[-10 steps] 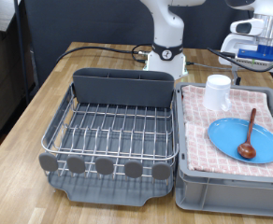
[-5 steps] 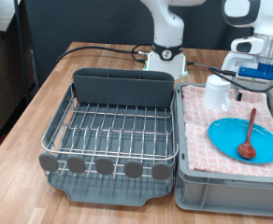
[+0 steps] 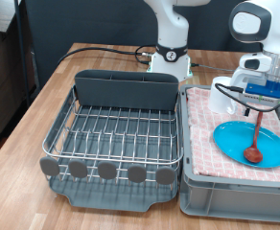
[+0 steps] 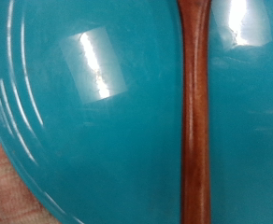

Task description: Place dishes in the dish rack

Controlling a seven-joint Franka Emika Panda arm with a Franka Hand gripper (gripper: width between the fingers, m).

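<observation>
My gripper comes down before closing on the spoon handle, since the handle lies off-centre in the wrist view, below my fingertips.
The light-blue plate (image 3: 236,144) lies on the checked cloth in the grey crate (image 3: 202,187) at the exterior view's right. The brown wooden spoon (image 3: 254,144) lies on the plate, its handle pointing to the view's top. My gripper (image 3: 259,108) hangs low just over the top end of the spoon handle. The white mug (image 3: 221,94) stands behind it, partly hidden by the hand. The wrist view shows the plate (image 4: 90,121) and spoon handle (image 4: 194,112) very close, with no fingers showing. The dish rack (image 3: 116,134) stands to the exterior view's left and holds nothing.
The rack's tall grey compartment (image 3: 126,91) is at its far side and round grey discs (image 3: 106,171) line its near edge. The robot base (image 3: 169,57) and black cables (image 3: 102,50) are behind on the wooden table (image 3: 30,115).
My gripper has come down and moved slightly toward the exterior view's front, from above the crate's far right corner to just over the spoon handle. The dishes have not moved.
</observation>
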